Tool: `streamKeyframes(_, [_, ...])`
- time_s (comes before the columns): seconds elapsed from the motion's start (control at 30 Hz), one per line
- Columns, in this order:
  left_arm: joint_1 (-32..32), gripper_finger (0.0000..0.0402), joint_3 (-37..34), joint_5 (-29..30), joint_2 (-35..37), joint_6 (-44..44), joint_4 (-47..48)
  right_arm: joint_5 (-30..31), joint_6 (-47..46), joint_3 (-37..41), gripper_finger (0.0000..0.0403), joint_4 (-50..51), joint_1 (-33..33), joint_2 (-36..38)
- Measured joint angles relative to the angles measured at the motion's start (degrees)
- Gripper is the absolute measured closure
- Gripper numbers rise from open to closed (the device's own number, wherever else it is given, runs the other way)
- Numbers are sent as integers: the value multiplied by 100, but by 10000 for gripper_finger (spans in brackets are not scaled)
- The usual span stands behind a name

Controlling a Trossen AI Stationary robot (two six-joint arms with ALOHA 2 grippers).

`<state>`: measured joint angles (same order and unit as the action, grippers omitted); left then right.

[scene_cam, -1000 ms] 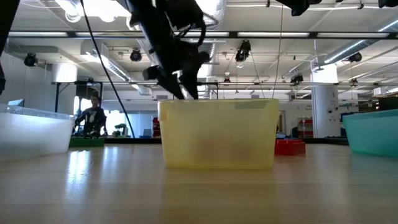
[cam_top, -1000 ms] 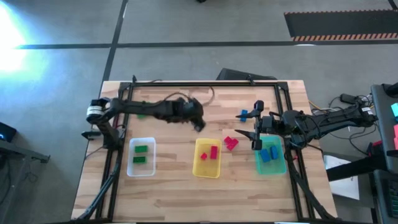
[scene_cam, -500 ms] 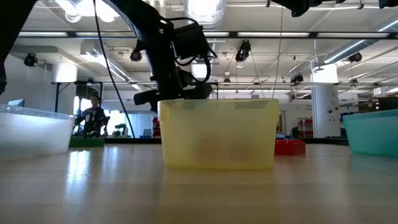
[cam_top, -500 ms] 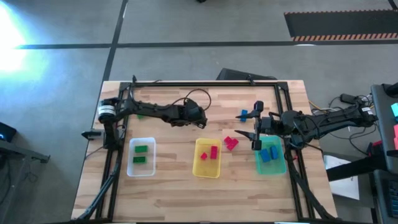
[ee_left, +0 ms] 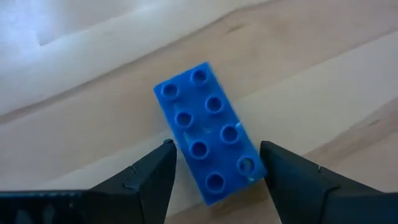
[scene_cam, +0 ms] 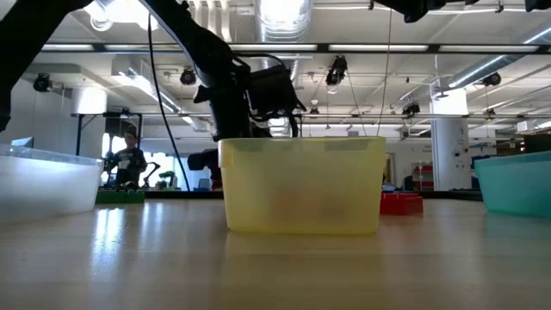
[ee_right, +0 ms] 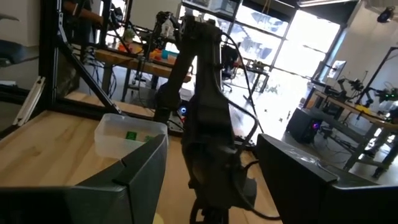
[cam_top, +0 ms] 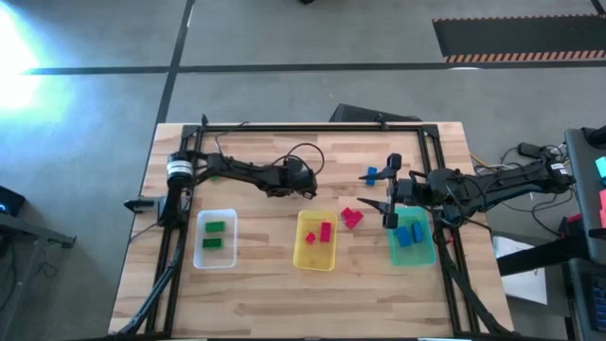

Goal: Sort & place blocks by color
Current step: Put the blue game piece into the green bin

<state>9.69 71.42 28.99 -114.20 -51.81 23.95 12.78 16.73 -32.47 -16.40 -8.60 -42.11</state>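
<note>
I can close my left gripper on the block now. The gripper's fingers are low beside the blue block's near end (ee_left: 229, 171), so they would hold the block.
A blue block (ee_left: 199, 112) lies flat on the wooden table, studs up. My left gripper (ee_left: 214, 157) is open above it, one finger on each side of its near end. In the high view my left gripper (cam_top: 307, 187) covers this block, just beyond the yellow tray (cam_top: 303, 256). Two green blocks lie in the clear tray (cam_top: 201, 256), two red blocks (cam_top: 325, 231) in the yellow tray, and blue blocks in the teal tray (cam_top: 423, 254). My right gripper (ee_right: 211, 180) hangs open and holds nothing, above the teal tray's far edge (cam_top: 381, 203).
Red blocks (cam_top: 352, 217) lie on the table between the yellow and teal trays. Another blue block (cam_top: 371, 174) lies farther back. A green block (cam_top: 216, 176) shows under my left arm. A black frame runs along the table's left, far and right edges.
My left gripper has come down toward the table behind the yellow tray and has rolled about its own axis, its fingers staying apart. The blocks and trays have not moved.
</note>
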Motion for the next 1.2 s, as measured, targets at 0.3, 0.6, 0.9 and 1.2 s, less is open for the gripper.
streamKeyframes(0.3, [9, 271, -42, -5, -84, 184, -171, 139, 85, 0, 165, 11, 2, 0])
streamKeyframes(0.6, [-38, 271, -50, 74, 124, 911, -189, 142, 219, 0, 165, 16, 2, -7])
streamKeyframes(0.9, [-604, 271, -95, 723, 1519, 3045, -795, 31, 206, 3, 165, -76, 0, -65])
streamKeyframes(1.2, [-1520, 271, -952, 262, 2451, 5723, -3247, -38, -29, 185, 165, -816, 0, -389])
